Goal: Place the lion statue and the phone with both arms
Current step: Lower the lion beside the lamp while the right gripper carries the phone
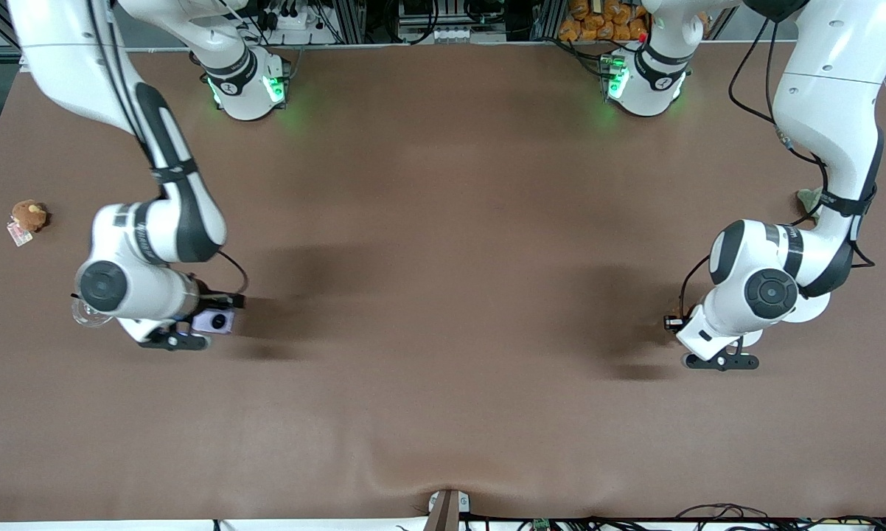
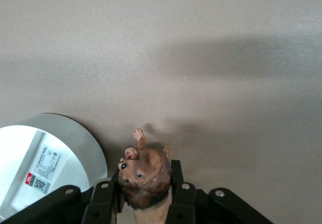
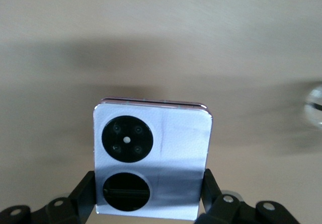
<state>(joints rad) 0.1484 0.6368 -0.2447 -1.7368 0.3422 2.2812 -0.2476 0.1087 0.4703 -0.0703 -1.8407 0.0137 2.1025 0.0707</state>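
The lion statue [image 2: 145,176] is low over the table and would land beside the white disc. My left gripper should open now and let it go.
My left gripper [image 2: 146,184] is shut on the lion statue [image 2: 145,176], a small reddish-brown figurine gripped between the two black fingers with its head and one paw sticking out. It hangs low over the bare table. In the front view this gripper [image 1: 675,323] is toward the left arm's end of the table, and the hand hides the statue. My right gripper [image 3: 150,196] is shut on the phone [image 3: 151,156], pale lavender with two round black circles, held by its sides above the table. The phone also shows in the front view [image 1: 214,321], toward the right arm's end.
A white round disc with a label [image 2: 45,166] lies beside the left gripper and under the left arm [image 1: 811,308]. A clear glass item [image 1: 88,313] sits under the right arm. A brown plush with a tag [image 1: 29,215] and a grey-green plush [image 1: 808,198] lie at the table's two ends.
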